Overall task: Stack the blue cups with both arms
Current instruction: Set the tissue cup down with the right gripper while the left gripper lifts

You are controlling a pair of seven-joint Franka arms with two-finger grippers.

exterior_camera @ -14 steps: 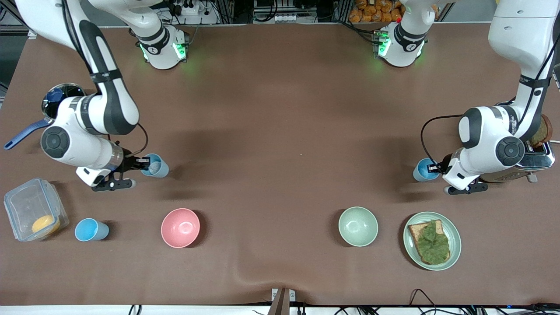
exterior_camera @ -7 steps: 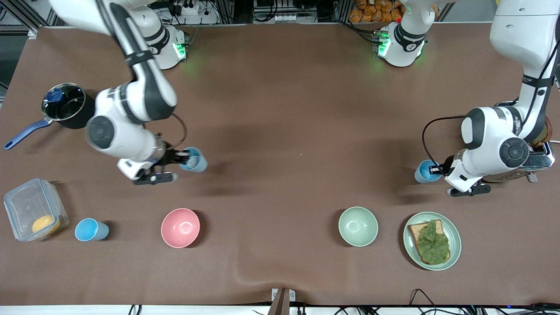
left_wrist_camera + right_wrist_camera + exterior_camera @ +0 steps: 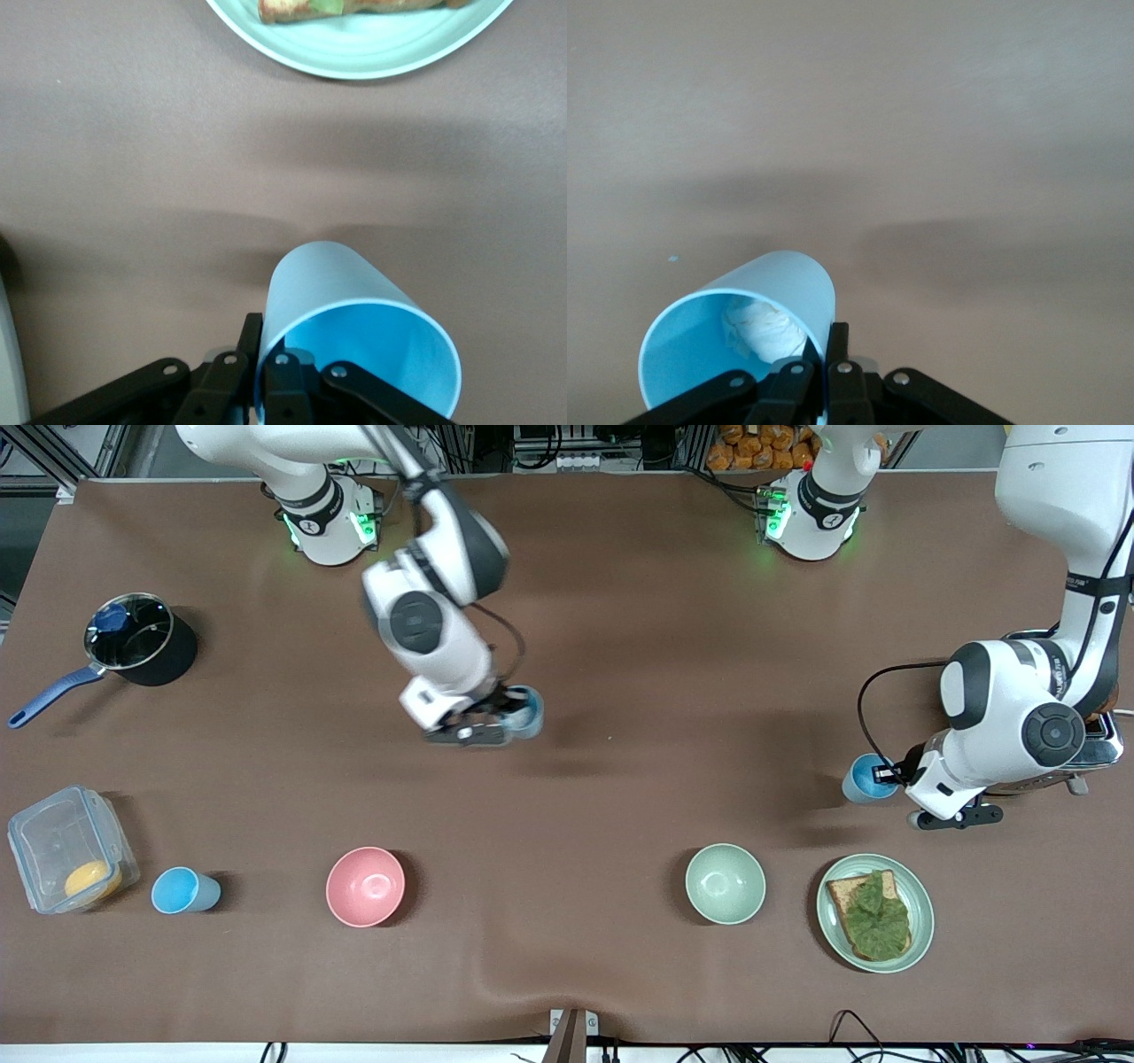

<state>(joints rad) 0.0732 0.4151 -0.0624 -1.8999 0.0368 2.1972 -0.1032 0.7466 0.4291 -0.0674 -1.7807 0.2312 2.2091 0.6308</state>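
Observation:
My right gripper holds the blue cup and should keep holding it until I lower it, as the blue cup's base hangs above the tabletop, with the cup's shadow lying apart.
My right gripper hangs over the middle of the table, shut on the rim of a blue cup. In the right wrist view that cup has a crumpled white wad inside, and the gripper pinches its wall. Toward the left arm's end, my left gripper is shut on the rim of a second blue cup. The left wrist view shows this cup empty, held in the gripper. A third blue cup stands on the table near the front camera, at the right arm's end.
A pink bowl and a pale green bowl sit near the front camera. A plate with toast and greens lies beside the green bowl. A clear container, a black pot and a toaster stand at the table's ends.
The right arm has swung from its end of the table to the middle, carrying its blue cup. The left gripper and its cup have shifted only slightly.

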